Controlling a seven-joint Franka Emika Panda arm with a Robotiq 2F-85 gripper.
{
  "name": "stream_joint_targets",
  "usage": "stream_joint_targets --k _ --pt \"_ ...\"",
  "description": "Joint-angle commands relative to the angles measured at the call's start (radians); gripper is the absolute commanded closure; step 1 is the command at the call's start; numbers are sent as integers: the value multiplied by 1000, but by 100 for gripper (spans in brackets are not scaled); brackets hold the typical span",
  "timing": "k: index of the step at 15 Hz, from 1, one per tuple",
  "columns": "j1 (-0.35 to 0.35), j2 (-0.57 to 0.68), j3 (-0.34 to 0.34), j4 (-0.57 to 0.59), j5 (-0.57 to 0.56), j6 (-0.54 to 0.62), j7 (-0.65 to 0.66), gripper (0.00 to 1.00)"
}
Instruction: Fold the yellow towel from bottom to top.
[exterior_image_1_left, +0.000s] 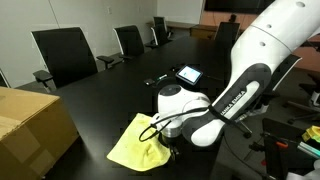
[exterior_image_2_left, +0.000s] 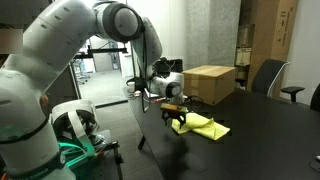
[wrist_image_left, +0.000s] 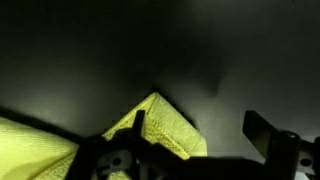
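Observation:
My gripper should close now, because the towel's folded corner (wrist_image_left: 178, 130) is between its open fingers. It would hold that corner.
The yellow towel (exterior_image_1_left: 133, 146) lies crumpled on the black table, near its front edge; it also shows in an exterior view (exterior_image_2_left: 207, 125). My gripper (exterior_image_1_left: 172, 148) is low over the towel's corner nearest the arm, and it shows there in an exterior view too (exterior_image_2_left: 178, 122). In the wrist view the two fingers stand wide apart (wrist_image_left: 200, 130). A folded corner of the towel (wrist_image_left: 165, 122) lies beside the left finger, with bare table in front of the right finger. The gripper is open and holds nothing.
A tan cardboard box (exterior_image_1_left: 30, 125) stands on the table beside the towel and shows in an exterior view (exterior_image_2_left: 208, 82). A tablet-like device (exterior_image_1_left: 188, 73) lies behind the arm. Office chairs (exterior_image_1_left: 65, 55) line the far side of the table.

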Motion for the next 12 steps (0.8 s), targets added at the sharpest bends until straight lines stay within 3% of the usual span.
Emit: stream_joint_targets --k 1,2,10,12 --pt "17 19 -10 29 -22 -16 27 25" --pt "17 17 -9 28 -21 -17 30 26" --pt "39 -14 -29 18 -45 -35 62 87" --pt "57 -28 -42 19 -76 -65 75 93"
